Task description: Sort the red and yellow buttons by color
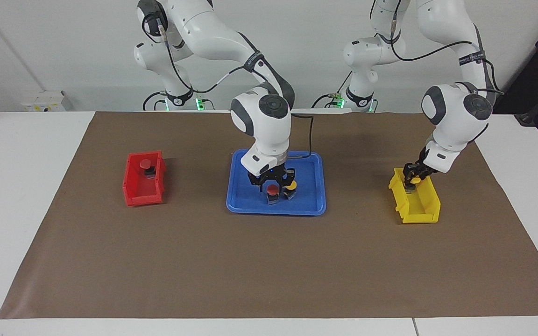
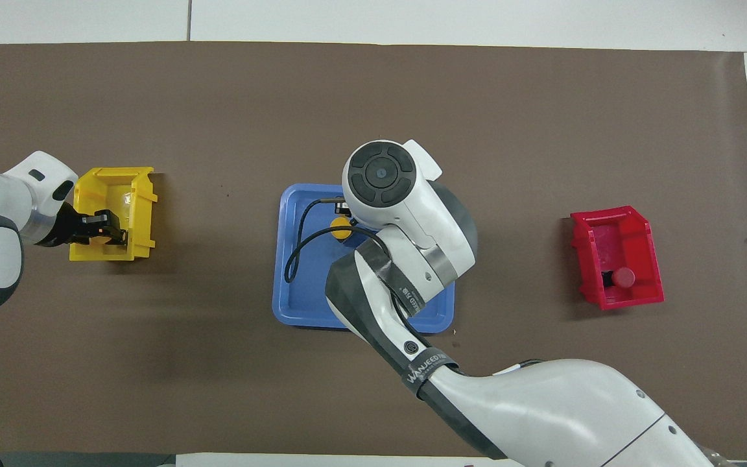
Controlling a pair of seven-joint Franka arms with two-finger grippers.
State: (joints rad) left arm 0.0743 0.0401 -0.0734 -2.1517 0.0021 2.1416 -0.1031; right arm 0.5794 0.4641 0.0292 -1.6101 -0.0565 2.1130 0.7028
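Observation:
The right gripper picks up the red button by its round cap next, to sort it into the red bin [image 2: 629, 242].
One red button [image 1: 272, 189] and one yellow button [image 1: 290, 185] stand side by side in the blue tray [image 1: 306, 205]. My right gripper [image 1: 271, 181] is open just above the red button, its fingers on either side of the cap. The overhead view shows only the tray's yellow button [image 2: 340, 226]; my right arm hides the red one. My left gripper [image 1: 411, 183] is opening around a second yellow button [image 1: 416, 178] low inside the yellow bin [image 1: 421, 210]. A second red button [image 1: 145, 164] lies in the red bin [image 1: 143, 186].
The tray [image 2: 296, 305] is mid-table on a brown mat. The yellow bin [image 2: 143, 194] is toward the left arm's end, the red bin [image 2: 616, 253] toward the right arm's end. The right arm covers much of the tray.

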